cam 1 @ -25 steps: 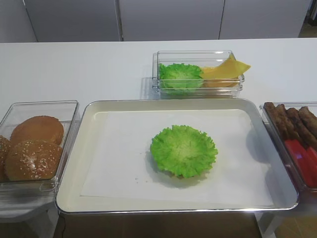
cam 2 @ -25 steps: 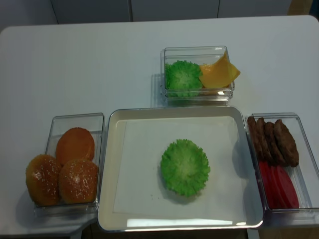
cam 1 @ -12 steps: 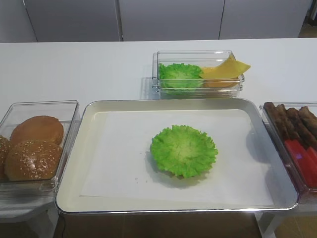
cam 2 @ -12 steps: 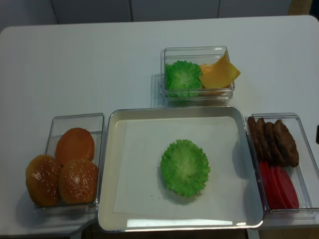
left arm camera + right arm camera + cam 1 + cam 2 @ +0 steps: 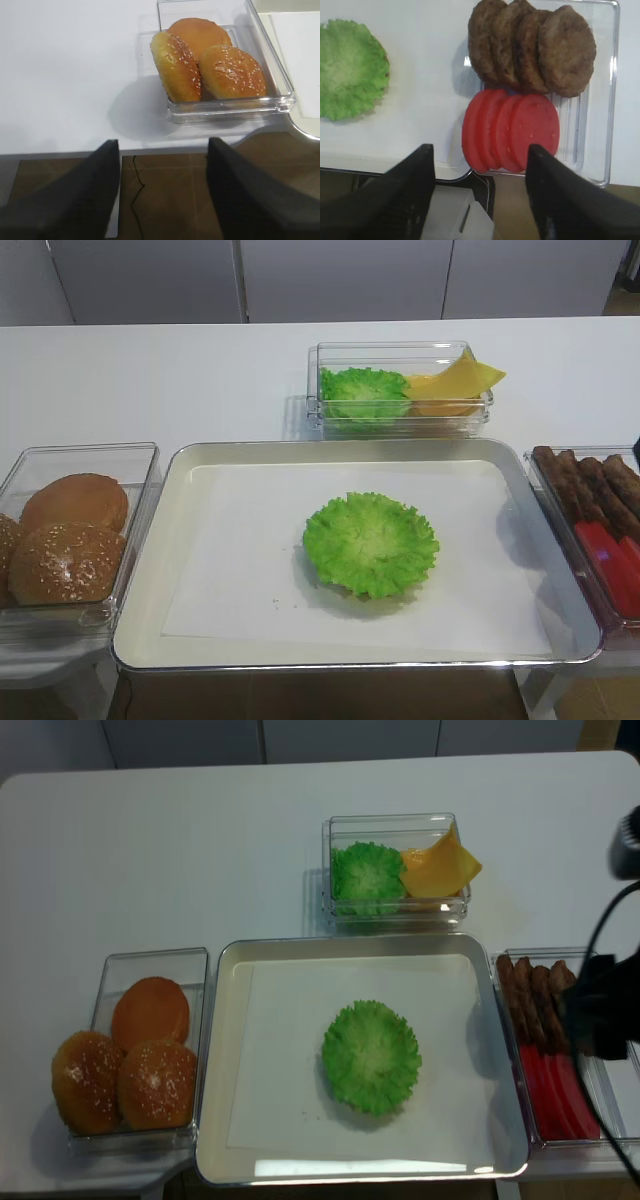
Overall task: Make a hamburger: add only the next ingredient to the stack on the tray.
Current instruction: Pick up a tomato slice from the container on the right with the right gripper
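My right gripper grabs the tomato slice across its thin upright edge next, since the slice's round side is broad but its edge is thin.
Several red tomato slices (image 5: pixel 512 130) overlap in the near half of a clear box (image 5: pixel 610 1120) right of the tray (image 5: pixel 185 570). In the high views the tomato slices (image 5: pixel 612 562) lie beside the tray's right rim. The stack, a green lettuce round (image 5: pixel 371 543), rests on the tray's white paper and also shows in the right wrist view (image 5: pixel 347 70). My right gripper (image 5: pixel 480 150) is open and empty, above the box's near end, with the slices just ahead of its fingertips. Its dark arm (image 5: pixel 600 1010) hangs over the box. My left gripper (image 5: pixel 161 150) is open and empty, off the table's front edge.
Brown meat patties (image 5: pixel 530 45) fill the far half of the tomato box. A clear box of seeded buns (image 5: pixel 70 540) stands left of the tray. Behind the tray, another box (image 5: pixel 400 390) holds lettuce and a yellow cheese slice (image 5: pixel 460 380).
My right arm has come into the overhead view from the right and now hangs over the meat and tomato box. The food and the left gripper have not moved.
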You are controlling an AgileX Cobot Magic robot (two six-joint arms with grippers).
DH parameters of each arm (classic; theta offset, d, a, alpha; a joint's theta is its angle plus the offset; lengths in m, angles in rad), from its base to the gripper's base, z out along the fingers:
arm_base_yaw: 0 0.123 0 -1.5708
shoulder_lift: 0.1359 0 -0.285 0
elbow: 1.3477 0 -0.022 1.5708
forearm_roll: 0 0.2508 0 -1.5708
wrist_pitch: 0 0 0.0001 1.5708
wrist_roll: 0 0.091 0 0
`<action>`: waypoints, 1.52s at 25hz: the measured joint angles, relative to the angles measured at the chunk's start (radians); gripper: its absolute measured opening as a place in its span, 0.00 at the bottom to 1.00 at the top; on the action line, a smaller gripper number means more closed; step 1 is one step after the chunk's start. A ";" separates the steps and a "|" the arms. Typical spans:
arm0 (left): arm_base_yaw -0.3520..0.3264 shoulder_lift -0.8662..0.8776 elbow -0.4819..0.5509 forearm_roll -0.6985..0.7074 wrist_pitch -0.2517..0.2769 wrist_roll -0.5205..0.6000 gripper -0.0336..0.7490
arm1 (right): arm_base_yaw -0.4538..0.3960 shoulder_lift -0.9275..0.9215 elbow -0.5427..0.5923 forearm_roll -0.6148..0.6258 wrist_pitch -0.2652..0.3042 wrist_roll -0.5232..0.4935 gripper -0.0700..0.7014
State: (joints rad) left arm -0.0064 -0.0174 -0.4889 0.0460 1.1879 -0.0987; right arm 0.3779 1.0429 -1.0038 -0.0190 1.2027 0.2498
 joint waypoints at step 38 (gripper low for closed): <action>0.000 0.000 0.000 0.000 0.000 0.000 0.57 | 0.318 0.358 0.071 -0.329 0.016 0.308 0.43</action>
State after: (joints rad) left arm -0.0064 -0.0174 -0.4889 0.0460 1.1879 -0.0987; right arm 0.6963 1.4009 -0.9325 -0.3479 1.2186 0.5577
